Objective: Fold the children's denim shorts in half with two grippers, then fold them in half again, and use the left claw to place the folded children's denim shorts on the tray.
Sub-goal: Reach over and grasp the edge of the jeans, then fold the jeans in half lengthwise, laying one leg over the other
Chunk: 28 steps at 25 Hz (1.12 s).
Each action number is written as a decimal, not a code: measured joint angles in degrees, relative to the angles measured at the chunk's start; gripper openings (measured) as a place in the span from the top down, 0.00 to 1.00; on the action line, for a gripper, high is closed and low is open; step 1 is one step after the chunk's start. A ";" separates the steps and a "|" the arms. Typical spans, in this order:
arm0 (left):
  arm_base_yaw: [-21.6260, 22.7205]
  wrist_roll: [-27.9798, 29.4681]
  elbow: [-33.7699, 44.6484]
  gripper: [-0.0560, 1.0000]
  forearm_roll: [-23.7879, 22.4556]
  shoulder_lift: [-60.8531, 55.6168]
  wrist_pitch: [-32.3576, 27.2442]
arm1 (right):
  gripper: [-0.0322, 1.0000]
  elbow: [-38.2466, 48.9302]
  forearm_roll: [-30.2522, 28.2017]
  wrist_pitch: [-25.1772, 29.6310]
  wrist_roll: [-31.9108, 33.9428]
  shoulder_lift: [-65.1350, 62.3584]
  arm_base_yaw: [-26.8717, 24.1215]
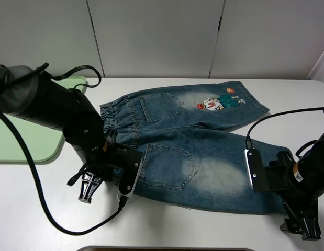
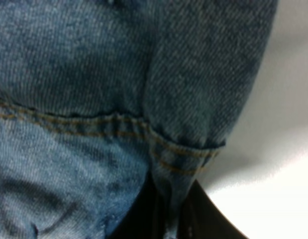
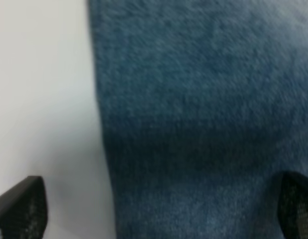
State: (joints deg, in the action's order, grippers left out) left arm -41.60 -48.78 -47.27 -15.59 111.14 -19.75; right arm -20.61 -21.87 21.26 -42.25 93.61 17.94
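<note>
The denim shorts' near edge (image 1: 264,212) is between my fingers, which reach down to the table on both sides of it. My right gripper should close now, as it would hold the denim shorts (image 1: 203,157).
The children's denim shorts (image 1: 203,157) lie spread flat on the white table, elastic waistband to the left and both legs running right. The far leg carries a cartoon patch (image 1: 220,101). My left gripper (image 1: 126,179) sits at the near corner of the waistband. In the left wrist view it (image 2: 166,219) is shut on a pinched fold of stitched denim (image 2: 94,74). My right gripper (image 1: 267,171) hovers at the near leg's hem, open wide. One finger (image 3: 24,206) is over bare table, the other (image 3: 295,204) over the denim (image 3: 203,99). The pale-green tray (image 1: 25,146) lies far left, partly behind my left arm.
Black cables (image 1: 36,193) loop over the table in front of the left arm, and another (image 1: 277,116) arcs above the right one. White table (image 1: 167,225) borders the shorts on the near side. A grey panelled wall (image 1: 151,36) closes the back.
</note>
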 joint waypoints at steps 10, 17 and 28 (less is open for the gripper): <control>0.00 0.00 0.00 0.93 -0.14 0.00 0.02 | 0.52 -0.05 -1.91 -1.27 -0.18 0.13 -0.38; 0.00 0.00 0.00 0.93 -0.28 0.08 0.13 | 0.58 -0.31 -2.41 -1.18 -0.18 1.32 -0.38; 0.00 0.00 0.00 0.93 -0.30 0.13 0.15 | 0.93 -0.41 -2.29 -0.49 -0.18 1.80 -0.38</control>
State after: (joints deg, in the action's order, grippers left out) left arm -41.60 -48.78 -47.27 -15.89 111.26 -19.60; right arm -21.02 -24.16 20.77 -42.43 95.41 17.56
